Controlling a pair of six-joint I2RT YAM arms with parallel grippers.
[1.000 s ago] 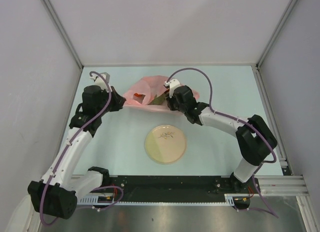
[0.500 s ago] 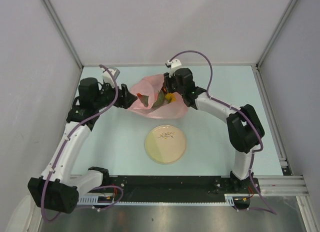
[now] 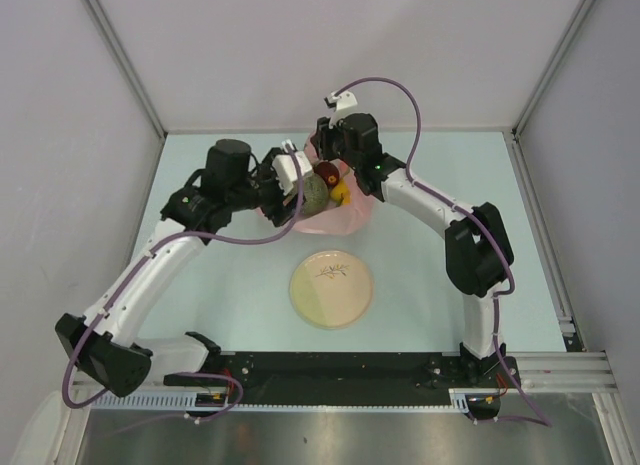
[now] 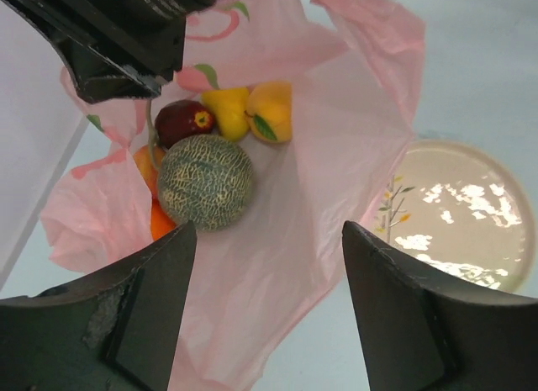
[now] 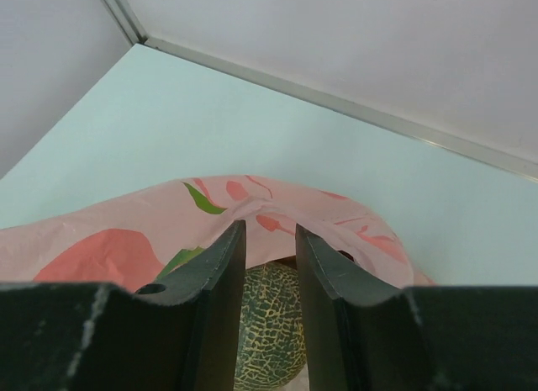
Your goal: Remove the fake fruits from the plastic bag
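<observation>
I should grab the pink plastic bag with my left gripper next by the fold of its rim [image 4: 231, 349]. This keeps the bag's opening free to open.
The pink plastic bag [image 3: 352, 217] lies at the table's back middle with its mouth pulled up. Inside it are the fake fruits: a netted melon [image 4: 204, 181], a dark red apple [image 4: 183, 122], a yellow pear-shaped one [image 4: 229, 112], a yellow-orange one [image 4: 271, 111] and an orange [image 4: 161, 224]. My right gripper [image 3: 328, 157] holds the bag's far rim up, with the film [image 5: 126, 231] gathered at its narrow fingertips [image 5: 237, 233] and the melon [image 5: 269, 324] below. My left gripper [image 4: 267, 231] hovers open above the bag, nothing between its fingers.
A cream plate [image 3: 331, 288] with a sprig drawing lies on the table in front of the bag, and its rim [image 4: 458, 151] shows right of the bag in the left wrist view. Grey walls and a metal frame close off the back and sides.
My left gripper let go of the bag's left edge, opened and swung right over the bag. My right gripper lifted the far rim back and up, and the fruits came into sight.
</observation>
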